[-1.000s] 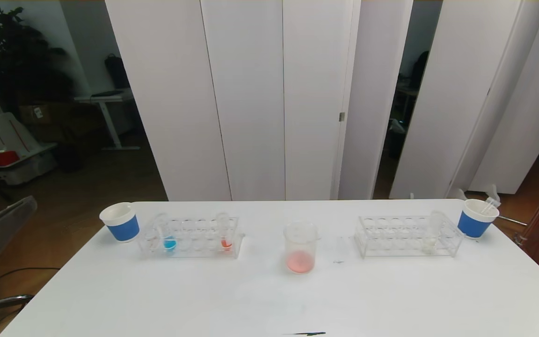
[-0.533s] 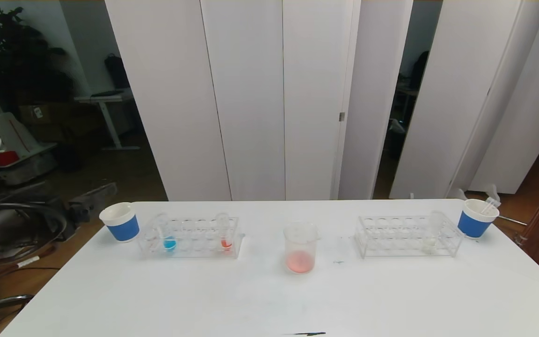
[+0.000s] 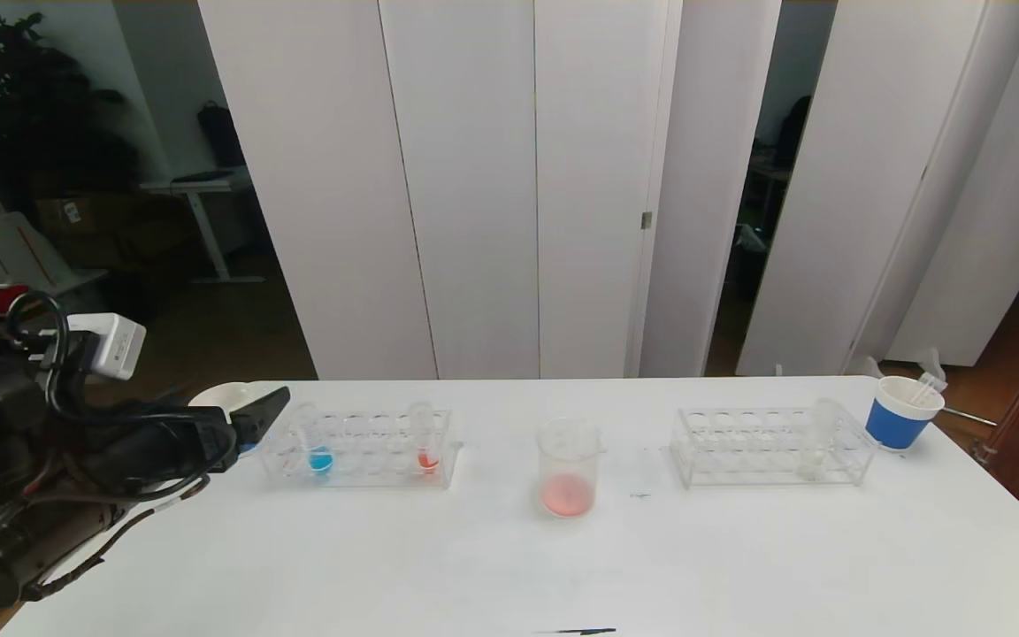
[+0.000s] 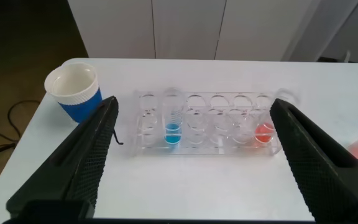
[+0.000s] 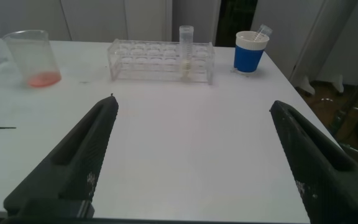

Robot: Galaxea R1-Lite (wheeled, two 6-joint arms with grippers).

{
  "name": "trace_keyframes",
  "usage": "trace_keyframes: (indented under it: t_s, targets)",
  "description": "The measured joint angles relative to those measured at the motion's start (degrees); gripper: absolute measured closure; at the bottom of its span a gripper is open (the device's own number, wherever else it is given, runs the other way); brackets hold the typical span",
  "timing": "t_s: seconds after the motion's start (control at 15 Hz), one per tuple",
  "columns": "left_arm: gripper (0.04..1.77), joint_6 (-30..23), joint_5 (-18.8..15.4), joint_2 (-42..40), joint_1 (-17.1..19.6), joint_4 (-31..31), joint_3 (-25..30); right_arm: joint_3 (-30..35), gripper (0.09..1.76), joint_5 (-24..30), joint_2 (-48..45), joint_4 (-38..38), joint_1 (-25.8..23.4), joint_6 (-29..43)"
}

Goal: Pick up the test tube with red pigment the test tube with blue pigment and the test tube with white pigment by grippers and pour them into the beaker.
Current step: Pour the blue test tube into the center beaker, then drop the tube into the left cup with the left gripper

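Observation:
My left gripper grabs the blue pigment's test tube just under its rim (image 3: pixel 310 430) next, to pour the blue pigment into the beaker (image 3: pixel 569 469).
The test tube with blue pigment (image 3: pixel 319 449) (image 4: pixel 173 123) and the test tube with red pigment (image 3: pixel 426 447) (image 4: pixel 265 127) stand in the left clear rack (image 3: pixel 368 478). The test tube with white pigment (image 3: pixel 819 438) (image 5: pixel 186 53) stands in the right rack (image 3: pixel 739 442). Between the racks is the beaker (image 3: pixel 569 469) (image 5: pixel 35 59), with a pinkish-red layer at its bottom. My left gripper (image 3: pixel 257 420) (image 4: pixel 194 106) hovers open just left of the left rack, its fingers spread apart. My right gripper (image 5: pixel 194 104) is open over bare table, well short of the right rack.
A blue-and-white paper cup (image 4: pixel 74 93) stands left of the left rack, mostly hidden by my left arm in the head view. Another cup (image 3: pixel 901 414) with a clear tube in it stands at the far right. The table's left edge (image 3: pixel 76 575) runs close under my left arm.
My left arm has swung in from the left edge of the head view towards the left rack and now covers most of the left cup. Tubes and beaker have not moved.

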Motion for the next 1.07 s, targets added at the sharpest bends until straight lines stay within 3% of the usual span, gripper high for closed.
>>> trace_keyframes:
  t_s: [0.4,0.8,1.07]
  targets:
    - [0.07,-4.11,0.3,12.46,-1.11,-11.11,1.44,0.0,0.1,-0.02,0.0,0.0,0.0,0.0]
    - [0.07,-4.12,0.34,22.38,0.3,-16.73,-0.57,0.0,0.1,0.0,0.0,0.0,0.0,-0.02]
    - [0.07,-4.12,0.32,27.16,1.78,-17.2,-3.49,0.0,0.1,-0.05,0.0,0.0,0.0,-0.02]
